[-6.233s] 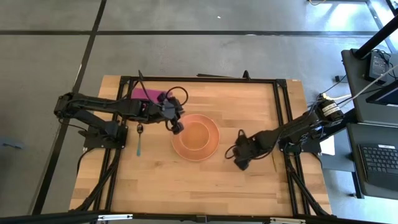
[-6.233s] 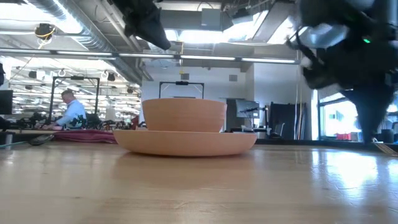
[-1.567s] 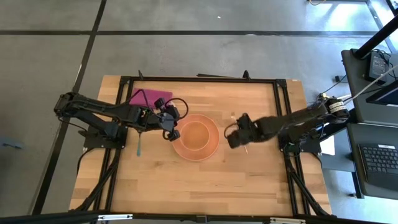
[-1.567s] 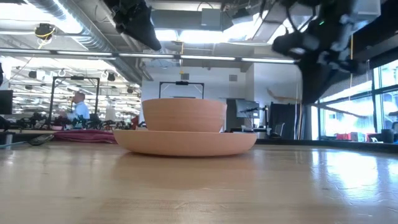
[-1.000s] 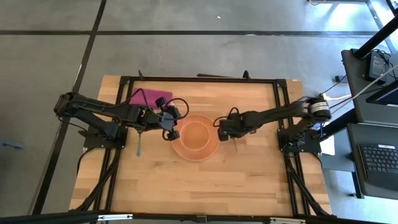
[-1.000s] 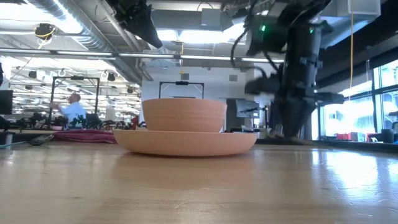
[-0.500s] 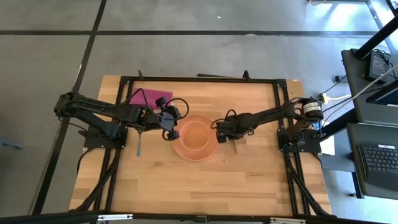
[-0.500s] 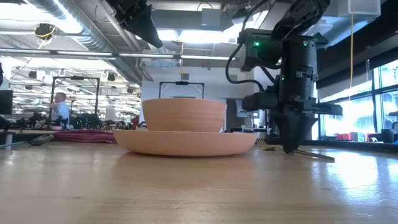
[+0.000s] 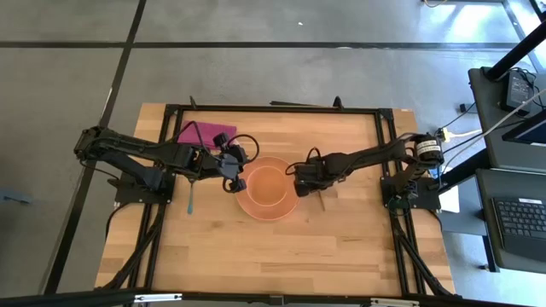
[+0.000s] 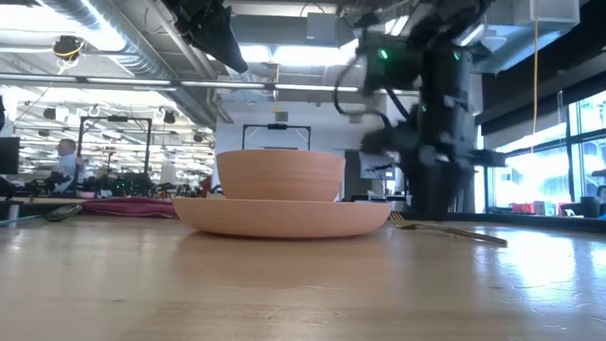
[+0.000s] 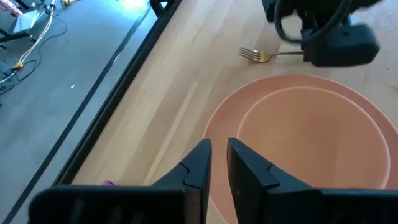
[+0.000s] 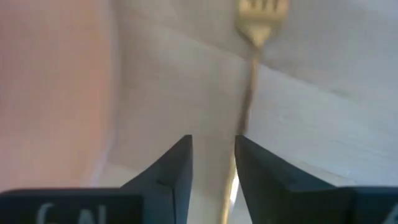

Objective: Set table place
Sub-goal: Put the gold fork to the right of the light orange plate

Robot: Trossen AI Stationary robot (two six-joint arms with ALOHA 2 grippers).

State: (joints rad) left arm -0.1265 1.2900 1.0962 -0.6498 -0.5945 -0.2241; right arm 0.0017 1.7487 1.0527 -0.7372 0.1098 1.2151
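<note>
The right gripper closes empty and nudges the gold fork by its handle (image 9: 322,201) next, to set the fork straight beside the plate (image 9: 256,211).
A terracotta bowl (image 9: 270,182) sits in a matching plate (image 9: 256,211) at the middle of the light-wood table (image 9: 281,256). A gold fork (image 9: 322,201) lies flat on the table just right of the plate, tines toward the far edge (image 12: 261,12). My right gripper (image 9: 300,184) is low over the fork, open, a finger on either side of its handle (image 12: 244,118). My left gripper (image 9: 238,178) hovers over the plate's left rim, shut and empty (image 11: 219,155). My right gripper points down with the fork's handle (image 12: 239,134) between its open fingers, close to one finger (image 12: 255,168). I cannot tell whether that finger touches it. The fork lies on the table along its whole length (image 10: 445,230).
A purple napkin (image 9: 206,132) lies at the far left of the table. A teal spoon (image 9: 191,197) lies left of the plate, by the left arm. A black rail frame (image 9: 273,108) edges the table. Bare wood lies toward the near edge.
My right gripper has come down to the table beside the plate's right rim with the fork, then shifted a little toward the plate. The fork now lies flat on the table.
</note>
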